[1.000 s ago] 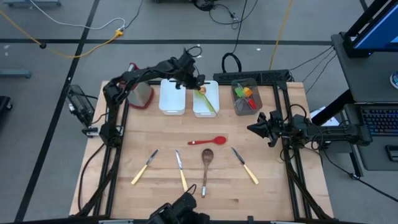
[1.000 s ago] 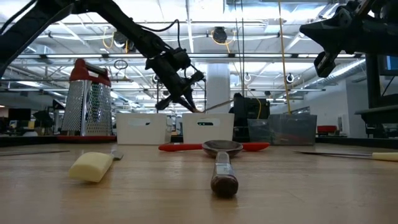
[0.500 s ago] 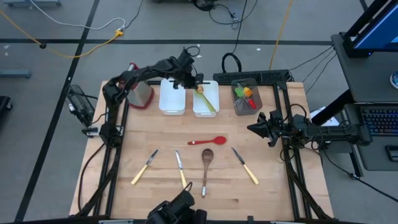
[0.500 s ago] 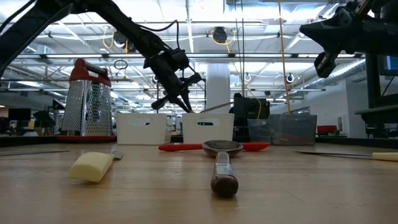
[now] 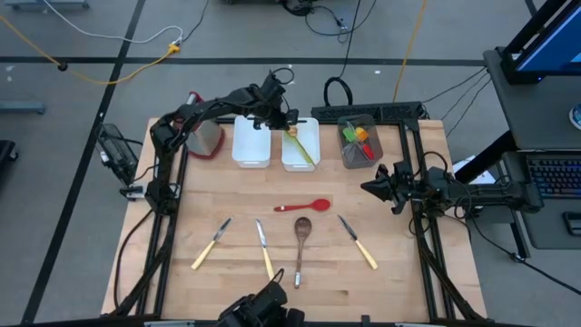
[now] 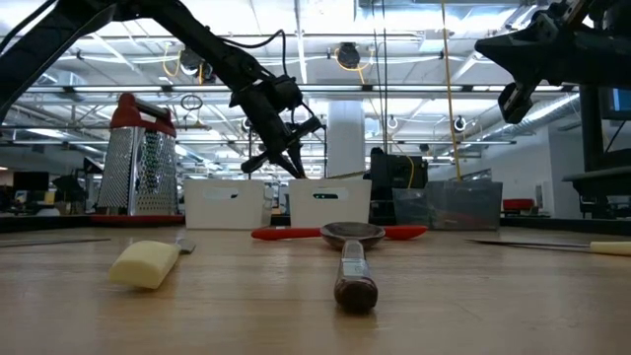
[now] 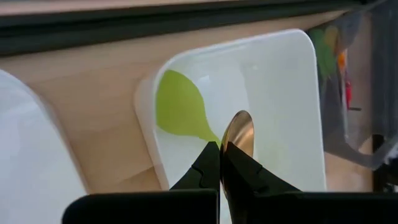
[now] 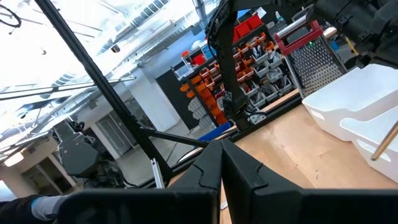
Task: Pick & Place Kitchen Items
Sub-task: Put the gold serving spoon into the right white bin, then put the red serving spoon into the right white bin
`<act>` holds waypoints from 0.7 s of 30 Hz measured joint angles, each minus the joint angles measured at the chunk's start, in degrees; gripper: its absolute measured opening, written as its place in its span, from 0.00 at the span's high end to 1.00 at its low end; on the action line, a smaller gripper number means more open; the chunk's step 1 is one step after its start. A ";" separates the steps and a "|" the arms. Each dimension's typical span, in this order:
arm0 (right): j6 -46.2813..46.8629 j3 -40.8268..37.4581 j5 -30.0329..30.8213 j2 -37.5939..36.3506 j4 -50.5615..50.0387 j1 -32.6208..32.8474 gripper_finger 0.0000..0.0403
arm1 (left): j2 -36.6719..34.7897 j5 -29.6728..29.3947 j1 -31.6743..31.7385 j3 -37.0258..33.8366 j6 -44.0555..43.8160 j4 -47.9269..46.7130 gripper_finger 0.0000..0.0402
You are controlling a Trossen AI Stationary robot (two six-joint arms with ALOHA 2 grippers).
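Observation:
The gold spoon's bowl hangs over the bottom of the tray by the green spatula. The gold spoon would rest inside the tray if the left gripper opened now.
My left gripper (image 5: 283, 120) hangs over the far end of the right white tray (image 5: 309, 127), shut on a gold spoon (image 7: 239, 132). A green spatula (image 7: 179, 111) lies in that tray, its head at the tray's far left corner. On the table lie a red spoon (image 5: 304, 206), a wooden spoon (image 5: 301, 238) and three cream-handled knives (image 5: 211, 243), (image 5: 264, 247), (image 5: 359, 241). My right gripper (image 5: 368, 188) waits shut at the table's right edge, raised. My left gripper has the gold spoon at the near end of its bowl (image 7: 234, 140); the shut fingertips (image 7: 211, 157) hide the exact spot. The fingers slant down from the table's left. The spoon's handle (image 6: 347, 176) runs almost level toward the right, just above the tray's rim.
A second white tray (image 5: 251, 141) stands left of the first. A grey bin (image 5: 359, 156) holding coloured utensils is on its right. A red-topped metal grater (image 5: 204, 136) stands at the far left. Bare wood lies along the near edge.
My left gripper has turned a little at the wrist, staying over the tray. The gold spoon's handle, which slanted upward to the right, has sunk to almost level just above the tray's rim.

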 joint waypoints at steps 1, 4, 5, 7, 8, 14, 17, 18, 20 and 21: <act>0.00 0.00 -0.04 0.00 0.00 0.00 1.00 | 0.00 -0.12 0.00 0.00 0.24 0.22 0.99; 0.00 0.00 -0.08 0.00 0.02 0.00 1.00 | 0.00 -0.27 -0.08 0.00 0.93 0.53 0.95; 0.00 0.00 -0.09 0.00 0.02 0.00 1.00 | 0.00 -0.58 -0.17 0.00 1.03 0.50 0.92; 0.00 0.00 -0.11 0.00 0.02 0.00 1.00 | 0.00 -1.67 -0.28 0.00 1.02 0.50 0.88; 0.00 0.00 -0.13 0.02 0.02 0.00 1.00 | 0.00 -2.26 -0.37 0.00 1.02 0.49 0.85; 0.02 0.00 -0.16 0.02 0.02 -0.01 1.00 | 0.00 -2.65 -0.37 0.00 1.11 0.48 0.74; 0.02 0.00 -0.16 0.00 0.02 0.00 1.00 | -0.02 -2.62 -0.33 -0.02 1.09 0.48 0.70; 0.02 0.00 -0.16 0.02 0.02 0.00 1.00 | -0.41 -2.17 -0.14 -0.07 1.04 0.35 0.69; 0.02 0.00 -0.16 0.00 0.02 -0.01 1.00 | -1.54 1.22 0.25 -0.13 1.10 0.11 0.68; 0.02 0.00 -0.16 0.00 0.02 0.00 1.00 | -2.48 3.46 0.44 -0.13 1.10 0.32 0.68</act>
